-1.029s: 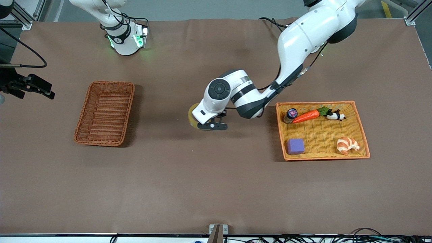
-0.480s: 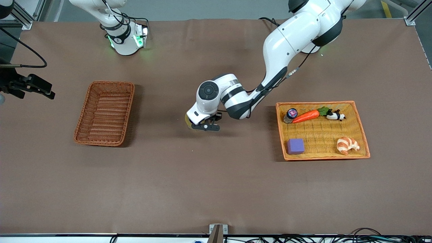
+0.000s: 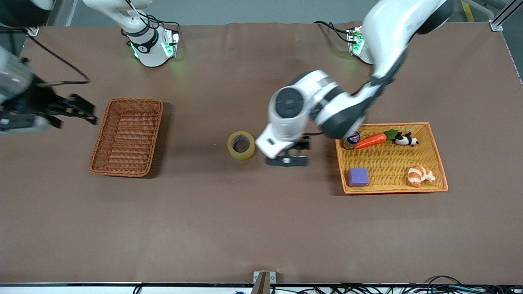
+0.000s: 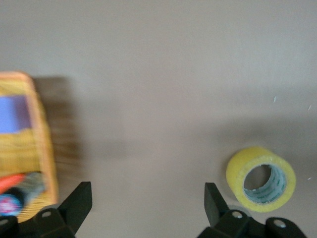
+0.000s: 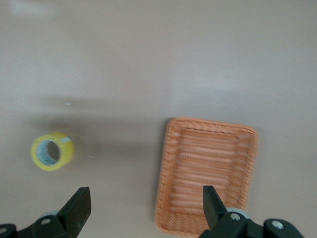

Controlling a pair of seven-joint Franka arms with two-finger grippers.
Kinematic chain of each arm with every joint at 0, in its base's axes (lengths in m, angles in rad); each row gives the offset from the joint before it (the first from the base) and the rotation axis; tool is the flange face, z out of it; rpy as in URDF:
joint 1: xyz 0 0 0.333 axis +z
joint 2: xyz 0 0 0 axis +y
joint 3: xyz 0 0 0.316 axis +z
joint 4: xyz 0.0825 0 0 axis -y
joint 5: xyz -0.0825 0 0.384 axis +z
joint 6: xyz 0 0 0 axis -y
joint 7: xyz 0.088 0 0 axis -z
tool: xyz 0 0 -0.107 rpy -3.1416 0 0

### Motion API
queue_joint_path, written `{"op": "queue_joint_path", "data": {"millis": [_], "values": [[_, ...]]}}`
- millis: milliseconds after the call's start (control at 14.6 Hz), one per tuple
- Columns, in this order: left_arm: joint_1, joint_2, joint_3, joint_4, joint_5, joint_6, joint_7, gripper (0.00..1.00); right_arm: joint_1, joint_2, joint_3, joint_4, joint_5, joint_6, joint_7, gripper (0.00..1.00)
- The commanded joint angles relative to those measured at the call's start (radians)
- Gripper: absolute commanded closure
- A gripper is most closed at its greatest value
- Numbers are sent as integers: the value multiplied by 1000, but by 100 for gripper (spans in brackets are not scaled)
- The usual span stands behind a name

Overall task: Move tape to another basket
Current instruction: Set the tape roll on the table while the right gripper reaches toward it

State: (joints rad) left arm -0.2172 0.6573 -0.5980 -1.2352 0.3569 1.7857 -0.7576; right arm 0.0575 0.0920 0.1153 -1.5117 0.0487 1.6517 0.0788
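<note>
My right gripper is to pinch the tape by its ring wall [image 3: 231, 144] [image 5: 68, 151] next, so that it can move the tape into the reddish-brown basket.
The tape [image 3: 241, 145], a yellowish ring, lies flat on the brown table between the two baskets. It also shows in the left wrist view [image 4: 261, 179] and the right wrist view [image 5: 52, 151]. My left gripper [image 3: 286, 160] is open and empty, in the air beside the tape toward the orange tray; its own view [image 4: 147, 206] shows bare table between the jaws. The reddish-brown basket [image 3: 132, 101] is empty. My right gripper [image 3: 77, 112] is open and empty, in the air beside that basket [image 5: 166, 163] at the right arm's end of the table.
The shallow orange-yellow tray basket [image 3: 392, 189] at the left arm's end holds a carrot [image 3: 369, 141], a small jar [image 3: 351, 139], a black-and-white toy [image 3: 405, 140], a purple block [image 3: 358, 177] and a croissant [image 3: 421, 175].
The left gripper has let go of the tape, which now lies on the table, and has moved off toward the orange tray. The right gripper has moved in toward the reddish-brown basket.
</note>
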Motion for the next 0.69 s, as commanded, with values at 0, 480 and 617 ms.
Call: {"op": "queue_joint_path", "data": {"millis": [0, 480, 617], "values": [[25, -143, 117, -67, -77, -6, 117, 0, 1, 52, 108, -19, 10, 74, 122, 0], [27, -459, 481, -266, -381, -6, 484, 0, 128, 248, 285, -186, -96, 413, 406, 0], [30, -550, 544, -349, -380, 0, 562, 0, 176, 348, 285, -193, -165, 480, 470, 0]]}}
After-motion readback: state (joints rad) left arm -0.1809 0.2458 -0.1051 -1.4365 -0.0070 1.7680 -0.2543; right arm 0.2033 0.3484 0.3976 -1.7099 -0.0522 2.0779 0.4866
